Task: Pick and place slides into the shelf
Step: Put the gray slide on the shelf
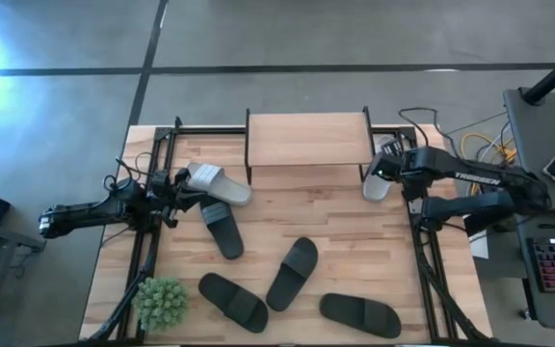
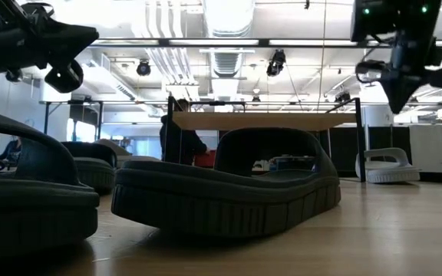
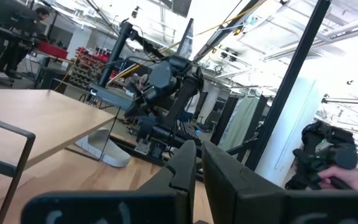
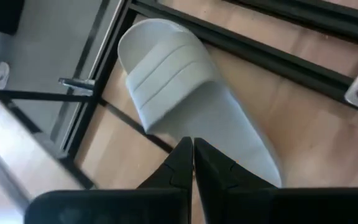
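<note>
I should next grab the light grey slide by the side of its strap with my right gripper, to put the slide on the shelf (image 1: pixel 306 140).
Two light grey slides lie sole-down on the table. One (image 1: pixel 218 182) is by the shelf's left front corner, and the other (image 1: pixel 378 183) (image 4: pixel 191 99) (image 2: pixel 390 165) is just right of the shelf (image 1: pixel 306 140). Several black slides (image 1: pixel 223 229) (image 1: pixel 293 273) (image 1: pixel 232 301) (image 1: pixel 359 315) rest flat nearer the near edge. My right gripper (image 1: pixel 385 170) (image 4: pixel 193 149) (image 2: pixel 400 103) is shut and hangs above the right grey slide, clear of it. My left gripper (image 1: pixel 174 185) (image 3: pixel 199 163) is shut and raised beside the left grey slide.
A green bushy plant (image 1: pixel 160 304) stands at the near left corner. Black frame rails (image 1: pixel 147 241) (image 1: pixel 422 251) run along both table sides. The shelf's thin black legs (image 4: pixel 104 106) stand close to the right grey slide. Bare wood (image 1: pixel 306 207) lies in front of the shelf.
</note>
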